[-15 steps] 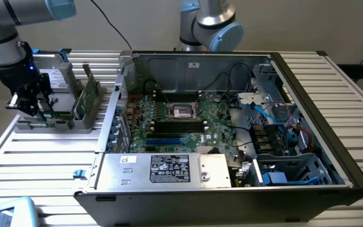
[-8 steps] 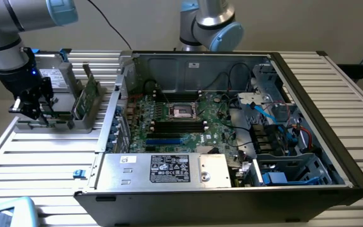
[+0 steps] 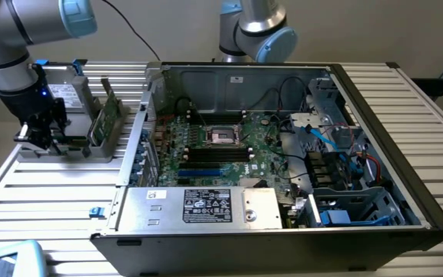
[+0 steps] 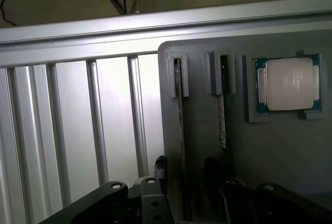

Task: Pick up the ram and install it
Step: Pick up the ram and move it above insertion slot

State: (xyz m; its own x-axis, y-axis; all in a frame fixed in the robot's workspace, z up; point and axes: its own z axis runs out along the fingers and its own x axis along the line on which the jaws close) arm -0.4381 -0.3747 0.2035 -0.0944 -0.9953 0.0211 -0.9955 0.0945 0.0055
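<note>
My gripper is to grab the ram next by its long top edge [image 4: 183, 175], so that it can press the ram into a black slot on the motherboard.
The ram [image 3: 111, 115] is a green stick standing on edge in a grey holder [image 3: 67, 151], at the exterior view's left of the open computer case. My gripper [image 3: 43, 134] hangs low over that holder, right at the ram with a finger on either side of it, open and holding nothing. The wrist view looks down on the holder [image 4: 280, 151]. There the ram [image 4: 180, 130] shows edge-on in a slot, with a second thin stick [image 4: 223, 115] in the neighbouring slot. The gripper [image 4: 189, 206] has its dark fingers [image 4: 111, 200] part open. The motherboard's black slots [image 3: 217, 153] lie inside the case.
A square silver processor [image 4: 289, 84] rests in a pocket of the holder. The open case [image 3: 237, 86] has tall walls, loose cables and a power supply box [image 3: 198, 206] at its near side. A second robot arm [image 3: 256, 29] stands behind the case. Everything rests on a slatted metal table [image 3: 52, 190].
</note>
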